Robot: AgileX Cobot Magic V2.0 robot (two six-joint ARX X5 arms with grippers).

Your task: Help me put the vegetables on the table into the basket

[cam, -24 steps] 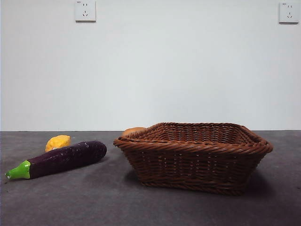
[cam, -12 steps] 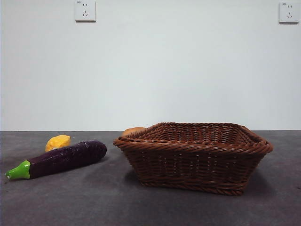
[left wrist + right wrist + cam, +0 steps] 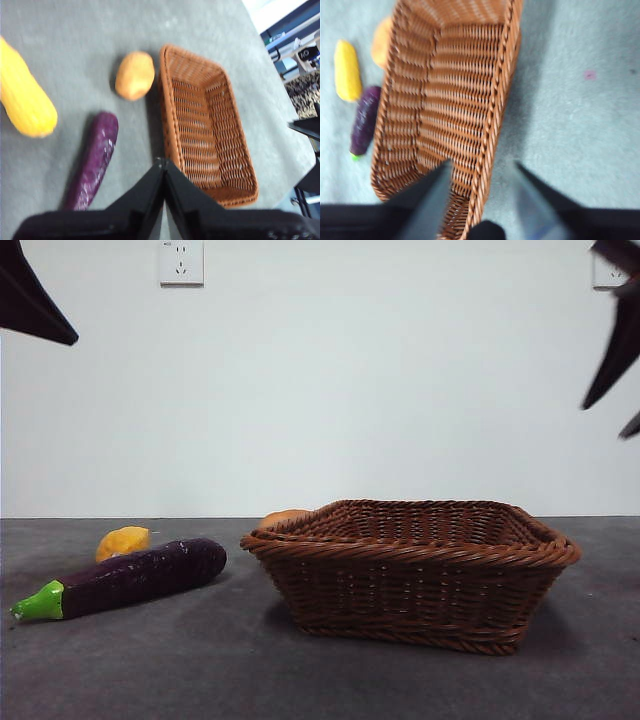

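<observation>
The right gripper grabs the basket [image 3: 400, 550] by its braided rim [image 3: 548, 540] next, to hold it up and tilted for filling with the vegetables.
The dark-purple eggplant [image 3: 130, 578] lies on the table at the left, green end toward the camera. The yellow piece [image 3: 122, 542] lies just behind it. The tan potato [image 3: 283, 517] peeks out behind the basket's left rim. The wicker basket [image 3: 400, 550] stands right of centre and is empty. In the left wrist view my left gripper [image 3: 162, 162] is shut and empty, high above the eggplant [image 3: 95, 160], yellow piece [image 3: 25, 100], potato [image 3: 135, 75] and basket [image 3: 167, 100]. My right gripper [image 3: 483, 164] is open and empty, high above the basket's rim [image 3: 495, 110].
Black arm tips show in the front view at the top left corner [image 3: 30, 300] and the top right edge [image 3: 615, 350]. The dark grey table [image 3: 200, 660] lies bare in front. A white wall with two sockets stands behind.
Black arm tips have come into the front view at both top corners. The vegetables and the basket have not moved.
</observation>
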